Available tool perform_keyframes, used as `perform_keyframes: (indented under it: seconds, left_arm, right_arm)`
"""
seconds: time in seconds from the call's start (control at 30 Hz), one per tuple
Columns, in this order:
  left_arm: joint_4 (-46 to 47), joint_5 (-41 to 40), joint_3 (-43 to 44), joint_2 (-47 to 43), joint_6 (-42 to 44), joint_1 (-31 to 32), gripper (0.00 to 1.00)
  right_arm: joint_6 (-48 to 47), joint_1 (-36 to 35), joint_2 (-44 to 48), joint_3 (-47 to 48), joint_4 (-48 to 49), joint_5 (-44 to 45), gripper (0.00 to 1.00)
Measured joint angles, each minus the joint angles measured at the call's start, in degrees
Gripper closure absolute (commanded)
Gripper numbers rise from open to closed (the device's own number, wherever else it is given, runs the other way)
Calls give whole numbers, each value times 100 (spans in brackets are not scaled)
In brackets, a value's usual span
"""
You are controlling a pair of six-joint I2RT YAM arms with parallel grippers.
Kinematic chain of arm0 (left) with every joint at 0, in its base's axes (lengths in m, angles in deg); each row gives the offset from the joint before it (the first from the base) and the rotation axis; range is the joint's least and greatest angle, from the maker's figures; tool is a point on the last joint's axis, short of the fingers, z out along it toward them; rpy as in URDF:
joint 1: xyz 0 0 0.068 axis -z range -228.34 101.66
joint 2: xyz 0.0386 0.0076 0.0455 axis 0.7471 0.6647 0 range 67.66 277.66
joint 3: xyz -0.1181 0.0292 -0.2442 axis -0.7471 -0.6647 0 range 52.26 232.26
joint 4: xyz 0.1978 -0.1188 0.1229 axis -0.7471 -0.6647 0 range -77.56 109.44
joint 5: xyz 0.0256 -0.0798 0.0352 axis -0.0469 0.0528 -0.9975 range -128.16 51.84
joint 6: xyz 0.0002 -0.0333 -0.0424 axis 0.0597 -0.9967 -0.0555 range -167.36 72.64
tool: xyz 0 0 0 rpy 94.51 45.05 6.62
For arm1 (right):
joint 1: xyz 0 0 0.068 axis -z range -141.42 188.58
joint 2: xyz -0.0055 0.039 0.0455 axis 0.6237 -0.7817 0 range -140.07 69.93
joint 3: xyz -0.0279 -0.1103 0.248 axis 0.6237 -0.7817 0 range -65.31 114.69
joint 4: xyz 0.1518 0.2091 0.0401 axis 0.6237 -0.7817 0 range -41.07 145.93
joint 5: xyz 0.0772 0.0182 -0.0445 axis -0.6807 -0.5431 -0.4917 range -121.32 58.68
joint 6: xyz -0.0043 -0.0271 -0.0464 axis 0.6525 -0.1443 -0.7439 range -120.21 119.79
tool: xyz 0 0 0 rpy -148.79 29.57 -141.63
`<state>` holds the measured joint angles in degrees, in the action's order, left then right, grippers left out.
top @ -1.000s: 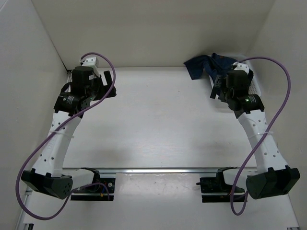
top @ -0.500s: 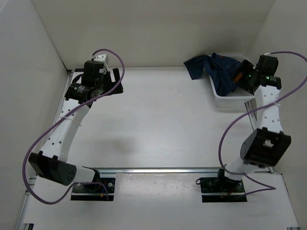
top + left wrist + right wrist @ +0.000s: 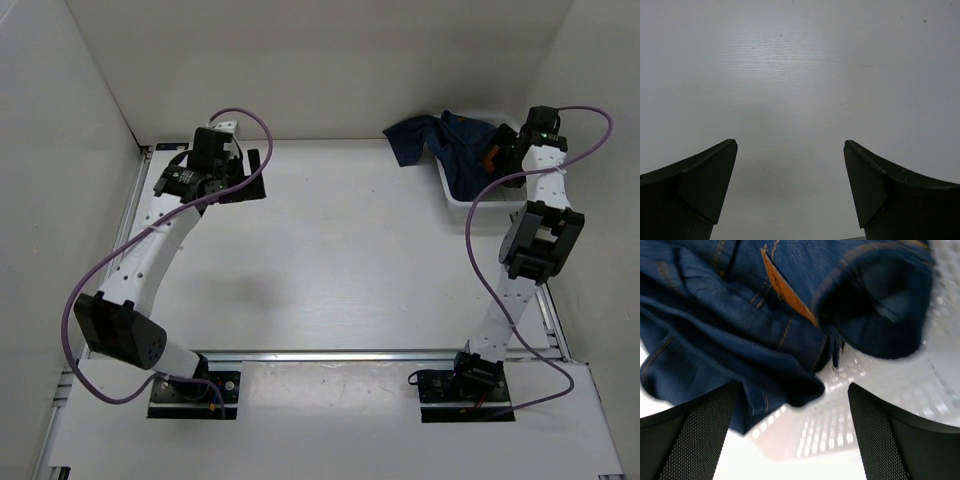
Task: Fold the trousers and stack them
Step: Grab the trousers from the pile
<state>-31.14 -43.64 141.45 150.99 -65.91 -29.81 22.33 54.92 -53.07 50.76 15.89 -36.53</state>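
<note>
The right gripper's fingers stop short of the trousers' fold, so the right gripper should move about 4 cm outward and about 2 cm to the left first and then close on the fold.
The trousers [image 3: 430, 140] are dark blue jeans lying crumpled in a white mesh basket [image 3: 482, 208] at the back right, with one part hanging over its left rim onto the table. My right gripper [image 3: 500, 156] hovers open just above them. In the right wrist view the denim [image 3: 730, 325] with its tan patch [image 3: 786, 289] fills the upper part, above my right gripper [image 3: 792, 390], and nothing is between the fingers. My left gripper [image 3: 254, 176] is open at the back left, far from the trousers. The left wrist view shows my left gripper [image 3: 790, 150] above bare table.
The white mesh basket floor [image 3: 865, 410] shows under the denim. White walls close in the table at the back and both sides. The right wall stands close beside the basket. A metal rail [image 3: 330, 354] and both arm bases run along the near edge.
My right arm has swung to the back right and now reaches over the basket and the jeans. My left arm has stretched further right along the back. Both grippers stay open.
</note>
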Motion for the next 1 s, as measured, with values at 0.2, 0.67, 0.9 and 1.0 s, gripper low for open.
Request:
perform_keyframes:
  seconds: [0.2,0.67,0.9,1.0]
  left_arm:
    - [-50,-4,0,289,-4,61,0]
    - [-105,-72,2,286,-61,197,0]
    - [-245,-114,2,214,-85,197,0]
    - [-275,-114,2,90,-105,197,0]
  right_arm:
    - [-105,-74,-660,586,-57,-44,26]
    - [-94,-306,-686,1040,-79,-476,100]
    - [-221,-551,599,1257,-232,-404,100]
    - [-380,-839,894,2173,-474,-345,100]
